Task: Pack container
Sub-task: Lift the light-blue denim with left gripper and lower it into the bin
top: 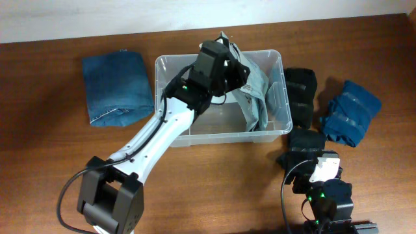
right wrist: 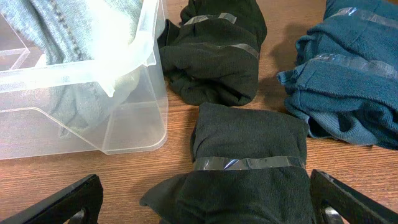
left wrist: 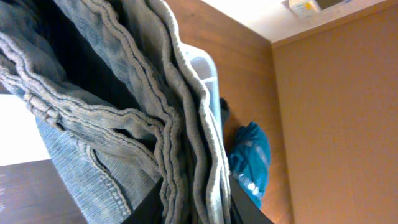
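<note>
The pale grey-blue jeans' upper fold juts past the container's back rim (top: pixel 263 52), so it's too early for my left gripper to let go of the jeans. It should lower them about 5 cm and move about 4 cm to the left first, then release them inside.
The clear plastic container (top: pixel 214 133) stands mid-table. My left gripper (top: pixel 226 57) hovers over its back rim, shut on pale grey-blue jeans (top: pixel 255 91) that hang down into the container's right side. In the left wrist view the jeans (left wrist: pixel 124 112) fill the left and middle of the frame, pinched between the jaws (left wrist: pixel 193 210); the container's rim (left wrist: pixel 205 68) shows behind. My right gripper (top: pixel 322 170) is open at the front right. In the right wrist view its fingers (right wrist: pixel 205 205) straddle a taped black clothing bundle (right wrist: pixel 249 162), beside the container's corner (right wrist: pixel 124 124).
Folded dark blue jeans (top: pixel 117 88) lie left of the container. A second black bundle (top: pixel 302 94) sits against its right wall, also in the right wrist view (right wrist: pixel 217 56). A teal bundle (top: pixel 351 114) lies at the far right; it shows in both wrist views (right wrist: pixel 348 81) (left wrist: pixel 249 158).
</note>
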